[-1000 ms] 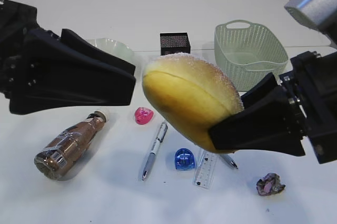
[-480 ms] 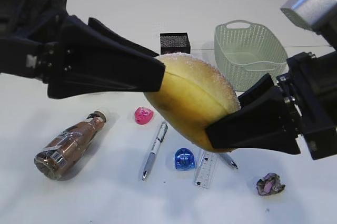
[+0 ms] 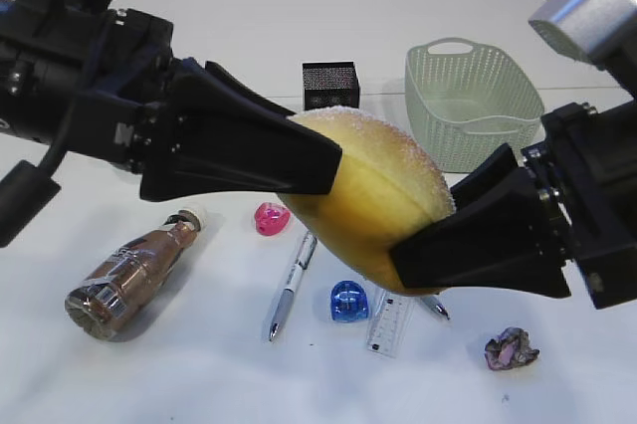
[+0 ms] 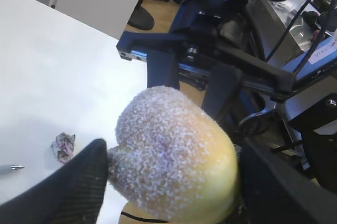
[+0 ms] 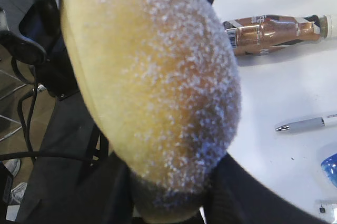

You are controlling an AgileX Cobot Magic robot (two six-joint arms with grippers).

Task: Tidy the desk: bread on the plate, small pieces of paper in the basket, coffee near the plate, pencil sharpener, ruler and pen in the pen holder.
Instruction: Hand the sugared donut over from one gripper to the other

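Observation:
I should next grab the bread's loose end (image 3: 333,140) with my left gripper, because my right gripper holds one end of the bread (image 3: 368,195).
The sugar-dusted yellow bread (image 3: 368,195) hangs in the air above the desk (image 3: 199,374). My right gripper (image 3: 423,220) is shut on its lower right end, seen close in the right wrist view (image 5: 174,187). My left gripper (image 3: 317,137) stands open with its fingers either side of the bread's upper left end (image 4: 174,150). On the desk lie the coffee (image 3: 129,275), a pen (image 3: 292,285), a pink sharpener (image 3: 271,218), a blue one (image 3: 349,302), the ruler (image 3: 390,324) and a paper ball (image 3: 511,348). The left arm hides the plate.
The green basket (image 3: 473,101) stands at the back right and the black pen holder (image 3: 330,83) at the back middle. A second pen's tip (image 3: 433,307) shows under the right gripper. Both arms crowd the space over the desk's middle.
My left arm has swung in from the left and its open fingers now straddle the bread's end. The right gripper and the bread have hardly moved.

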